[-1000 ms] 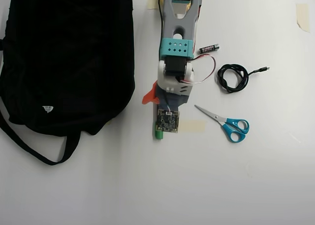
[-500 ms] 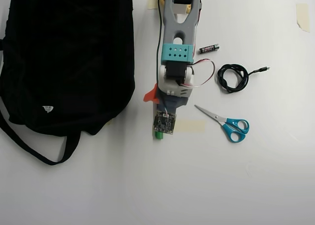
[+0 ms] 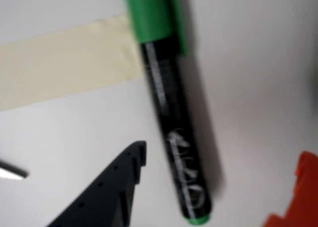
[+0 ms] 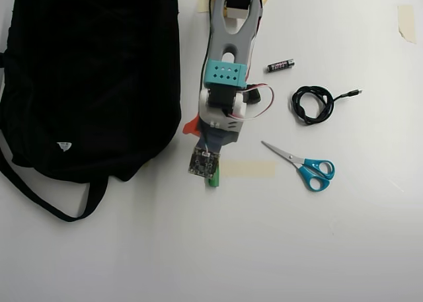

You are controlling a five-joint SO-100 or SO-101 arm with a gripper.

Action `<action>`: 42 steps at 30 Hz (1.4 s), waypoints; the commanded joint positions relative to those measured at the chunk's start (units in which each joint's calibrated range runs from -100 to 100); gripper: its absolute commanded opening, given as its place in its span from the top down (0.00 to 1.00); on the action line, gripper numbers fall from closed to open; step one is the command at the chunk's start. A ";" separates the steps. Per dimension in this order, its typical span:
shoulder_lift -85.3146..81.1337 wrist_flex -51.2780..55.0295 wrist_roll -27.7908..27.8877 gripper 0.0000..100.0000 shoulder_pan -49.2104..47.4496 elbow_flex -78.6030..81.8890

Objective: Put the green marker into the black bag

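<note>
I next need to put the green marker into the black bag, so my gripper needs to grab it by its black body.
The green marker lies flat on the white table, green cap towards the top of the wrist view, black barrel running down to a green end. My gripper is open low over it: the dark finger stands left of the barrel, the orange finger right of it, and neither touches. In the overhead view only the marker's green tip pokes out from under my gripper. The black bag lies to the left, its edge close beside the arm.
A strip of beige tape lies beside the marker, ending at its edge. Blue-handled scissors, a coiled black cable and a small battery lie right of the arm. The bag's strap loops out at the lower left.
The arm has swung left towards the bag in the overhead view, uncovering more of the tape. The marker's green tip stays where it was.
</note>
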 commanded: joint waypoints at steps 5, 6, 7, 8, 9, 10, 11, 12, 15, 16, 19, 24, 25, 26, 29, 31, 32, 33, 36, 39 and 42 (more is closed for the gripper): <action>-0.30 -0.95 -0.11 0.62 1.30 -1.77; 0.19 -1.29 -0.11 0.62 1.30 -2.04; 0.69 -1.38 -0.11 0.62 1.22 -2.40; 1.19 -1.81 -0.11 0.62 1.15 -2.49; 1.52 -2.50 -0.16 0.62 1.00 -2.49; 1.69 -3.02 -0.16 0.62 0.85 -2.67; 1.77 -3.36 -0.16 0.62 0.77 -2.67; 1.85 -3.62 -0.16 0.62 0.77 -2.67; 1.85 -3.70 -0.16 0.62 0.92 -2.67; 1.85 -3.70 -0.16 0.62 0.92 -2.67; 1.94 -3.70 -0.16 0.62 0.70 -2.67; 1.94 -3.70 -0.16 0.62 -0.27 -2.58; 1.94 -3.70 -0.16 0.62 -0.42 -2.58; 1.94 -3.70 -0.16 0.62 -0.65 -2.58; 2.77 -3.79 -0.16 0.62 -0.80 -2.76; 2.77 -3.88 -0.16 0.62 -0.80 -2.76; 2.77 -3.96 -0.16 0.63 -0.87 -2.76; 2.77 -4.05 -0.22 0.63 -0.87 -2.76; 2.85 -4.05 -0.32 0.63 -1.10 -2.58; 3.51 -4.05 -0.32 0.63 -1.02 -2.67; 4.18 -4.13 -0.32 0.63 -1.25 -2.76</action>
